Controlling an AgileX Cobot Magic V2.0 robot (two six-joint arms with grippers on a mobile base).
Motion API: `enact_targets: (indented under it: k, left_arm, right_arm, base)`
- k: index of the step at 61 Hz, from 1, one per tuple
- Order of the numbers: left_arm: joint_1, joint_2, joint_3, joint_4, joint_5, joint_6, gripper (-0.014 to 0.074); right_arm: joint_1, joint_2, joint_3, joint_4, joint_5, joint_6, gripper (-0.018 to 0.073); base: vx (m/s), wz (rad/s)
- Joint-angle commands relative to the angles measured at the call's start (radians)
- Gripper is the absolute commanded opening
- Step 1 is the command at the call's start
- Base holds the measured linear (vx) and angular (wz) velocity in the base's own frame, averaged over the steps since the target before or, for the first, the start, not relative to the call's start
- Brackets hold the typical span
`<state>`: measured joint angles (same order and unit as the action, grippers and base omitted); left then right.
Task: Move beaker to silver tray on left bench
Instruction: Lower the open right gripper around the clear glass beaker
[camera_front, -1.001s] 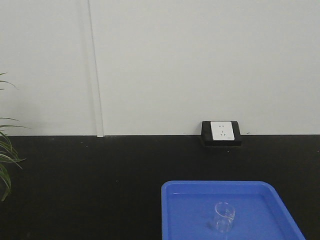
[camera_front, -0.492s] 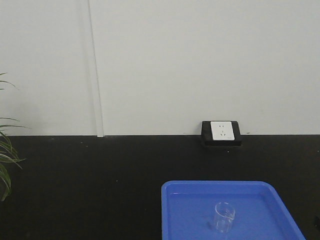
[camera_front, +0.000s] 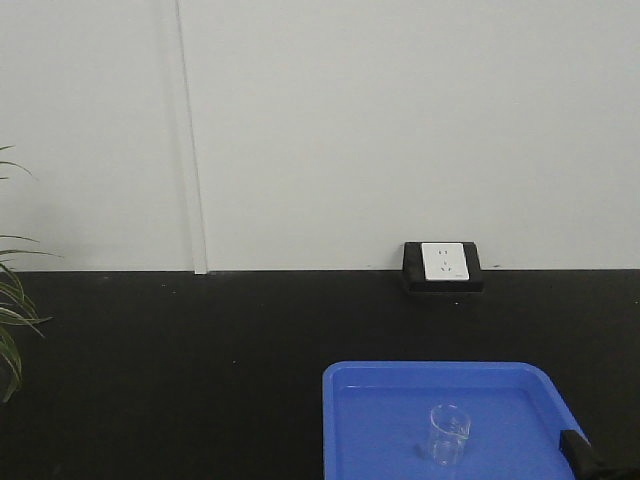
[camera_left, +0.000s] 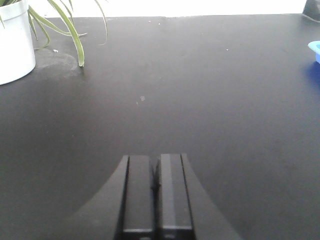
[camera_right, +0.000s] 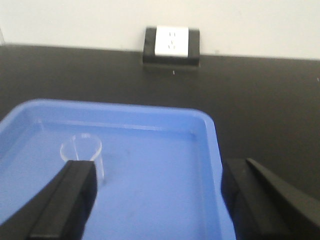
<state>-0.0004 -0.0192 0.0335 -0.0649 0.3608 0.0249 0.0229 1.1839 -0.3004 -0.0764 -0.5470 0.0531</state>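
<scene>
I next need my right gripper to move the beaker to the silver tray, grabbing its glass side (camera_front: 449, 440).
The beaker (camera_front: 449, 433) (camera_right: 84, 155), a small clear glass cylinder, stands upright in a blue plastic tray (camera_front: 380, 420) (camera_right: 165, 165) on the black bench top (camera_front: 180, 380). My right gripper (camera_right: 159, 172) is open wide over the tray, and the beaker sits just beyond its left finger (camera_right: 70, 200), not between the jaws. One black fingertip (camera_front: 580, 452) shows at the front view's lower right. My left gripper (camera_left: 155, 162) is shut with nothing in it, low over bare black counter. The silver tray is out of view.
A white wall socket in a black block (camera_front: 443, 264) (camera_right: 171, 45) sits at the back of the bench against the wall. A white plant pot (camera_left: 15, 45) with long green leaves (camera_front: 12, 320) stands at the left.
My right gripper's fingertip has come into the front view at the lower right, beside the blue tray. The beaker has not moved.
</scene>
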Motion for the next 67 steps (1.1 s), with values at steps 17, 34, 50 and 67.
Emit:
enact_targets:
  k: [17,34,50,67]
  left_arm:
    - [-0.003,-0.008,0.020,-0.005,-0.078,0.000,0.0001]
    - [-0.003,-0.008,0.020,-0.005,-0.078,0.000,0.0001]
    - [-0.003,-0.008,0.020,-0.005,-0.078,0.000,0.0001]
    - [-0.003,-0.008,0.020,-0.005,-0.078,0.000,0.0001]
  right_arm:
    - [-0.003,0.310,-0.149,-0.431,-0.244,0.092,0.0592]
    - [-0.001,0.566,-0.330,-0.455,-0.265,0.141,0.0594]
    - [0.060,0.723,-0.474,-0.451,-0.246,0.143,0.0594]
    - [0.077,0.870,-0.627,-0.395,-0.208,0.146,0.0594]
  base:
    - [0.00,0.00]
    - [0.00,0.00]
    - [0.00,0.00]
    - [0.00,0.00]
